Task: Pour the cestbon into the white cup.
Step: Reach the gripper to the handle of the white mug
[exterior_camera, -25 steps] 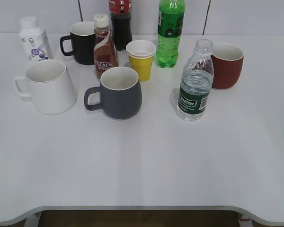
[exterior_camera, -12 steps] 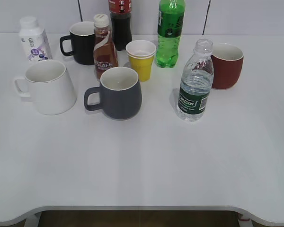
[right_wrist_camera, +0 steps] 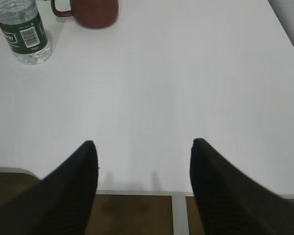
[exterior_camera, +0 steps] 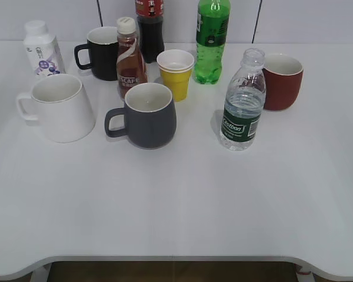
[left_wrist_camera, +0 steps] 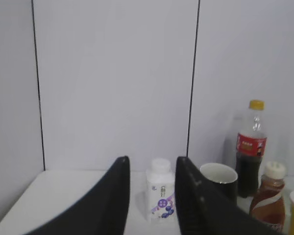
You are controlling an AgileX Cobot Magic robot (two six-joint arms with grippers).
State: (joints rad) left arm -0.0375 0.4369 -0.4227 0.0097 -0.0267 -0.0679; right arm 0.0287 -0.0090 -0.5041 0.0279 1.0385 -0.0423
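Note:
I should next grab the white cup by its handle (exterior_camera: 25, 106) with my left gripper. It will then be held ready for the cestbon's (exterior_camera: 242, 103) pour.
The cestbon (exterior_camera: 242, 103), a small clear bottle with a dark green label and no cap, stands upright right of centre; it also shows in the right wrist view (right_wrist_camera: 23, 30) at top left. The white cup (exterior_camera: 57, 107) stands upright at the left, handle to the left. Neither gripper shows in the exterior view. My right gripper (right_wrist_camera: 143, 147) is open and empty over the table's front edge, well short of the bottle. My left gripper (left_wrist_camera: 152, 164) is open and empty, off to the left, looking along the back row.
A dark grey mug (exterior_camera: 147, 114), brown Nescafe bottle (exterior_camera: 130, 57), yellow paper cup (exterior_camera: 176, 73), black mug (exterior_camera: 100, 53), cola bottle (exterior_camera: 149, 26), green soda bottle (exterior_camera: 212, 38), red mug (exterior_camera: 282, 81) and white milk bottle (exterior_camera: 40, 49) stand around. The table's front edge (exterior_camera: 176, 258) is near.

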